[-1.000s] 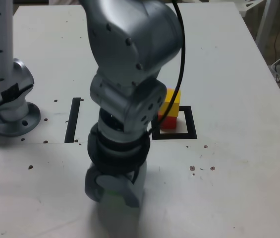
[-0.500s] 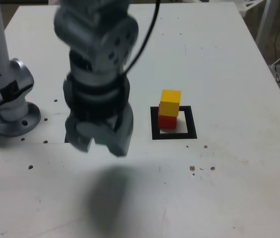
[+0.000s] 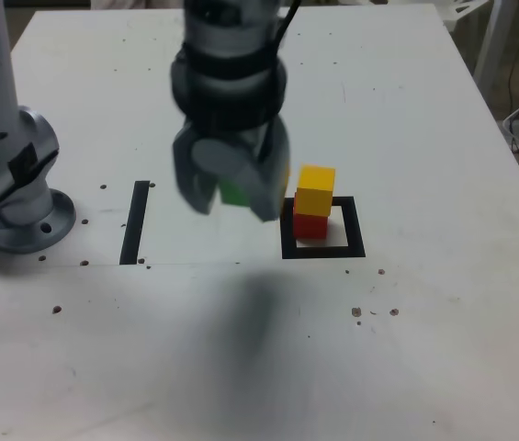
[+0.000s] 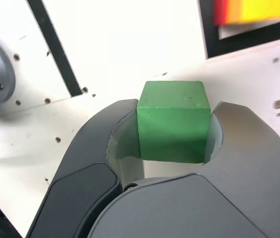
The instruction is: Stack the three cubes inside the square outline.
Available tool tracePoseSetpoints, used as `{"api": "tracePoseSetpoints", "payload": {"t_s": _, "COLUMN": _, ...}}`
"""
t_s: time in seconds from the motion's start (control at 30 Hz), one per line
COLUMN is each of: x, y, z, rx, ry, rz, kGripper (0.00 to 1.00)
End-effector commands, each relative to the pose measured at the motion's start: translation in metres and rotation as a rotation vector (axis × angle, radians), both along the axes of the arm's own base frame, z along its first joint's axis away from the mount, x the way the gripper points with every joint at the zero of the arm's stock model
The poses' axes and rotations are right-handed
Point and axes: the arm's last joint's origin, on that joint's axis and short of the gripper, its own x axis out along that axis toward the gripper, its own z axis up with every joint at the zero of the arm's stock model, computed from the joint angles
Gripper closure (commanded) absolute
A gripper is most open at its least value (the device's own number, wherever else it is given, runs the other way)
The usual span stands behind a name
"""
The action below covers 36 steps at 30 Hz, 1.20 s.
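Note:
The green cube (image 3: 234, 192) hangs beside the stack, so my gripper needs to keep holding it and move about 9 cm across, over the yellow cube, and about 3 cm down. It should let go only once the green cube rests on the yellow cube's top (image 3: 318, 177).
My gripper (image 3: 231, 195) (image 4: 173, 124) is shut on the green cube (image 4: 173, 120), which hangs in the air between the two grey jaws; in the exterior view only a sliver of the green cube (image 3: 234, 192) shows. The yellow cube (image 3: 315, 191) sits on top of the red cube (image 3: 310, 225), slightly askew, inside the black square outline (image 3: 356, 243). The gripper is above the table just to the exterior view's left of that stack and a little higher than its top. The wrist view catches the edge of the red and yellow cubes (image 4: 251, 10) and the outline (image 4: 211, 37).
The arm's grey base (image 3: 13, 188) stands at the exterior view's left edge. A straight black tape strip (image 3: 135, 220) lies between the base and the outline. Small dark specks dot the white table (image 3: 424, 349). Cables and a stand lie beyond the table's right edge.
The gripper has risen from the near part of the table with the green cube and moved away and to the exterior view's right, ending beside the red and yellow stack.

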Motion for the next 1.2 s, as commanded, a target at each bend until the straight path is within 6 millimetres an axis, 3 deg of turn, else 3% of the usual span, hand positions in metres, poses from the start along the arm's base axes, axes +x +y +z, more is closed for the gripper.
{"api": "tracePoseSetpoints", "payload": {"t_s": 0.0, "x": 0.005, "y": 0.006, "z": 0.003, "rx": -0.002, "ry": -0.003, "rz": -0.001, "kGripper": 0.71}}
{"api": "tracePoseSetpoints", "payload": {"t_s": 0.37, "x": 0.038, "y": 0.036, "z": -0.003, "rx": -0.006, "ry": 0.006, "rz": 0.002, "kGripper": 0.71}}
{"api": "tracePoseSetpoints", "payload": {"t_s": 0.67, "x": 0.056, "y": 0.042, "z": -0.006, "rx": -0.004, "ry": -0.008, "rz": -0.012, "kGripper": 0.71}}
{"api": "tracePoseSetpoints", "payload": {"t_s": 1.17, "x": 0.070, "y": 0.051, "z": -0.017, "rx": 0.002, "ry": -0.025, "rz": -0.004, "kGripper": 0.71}}
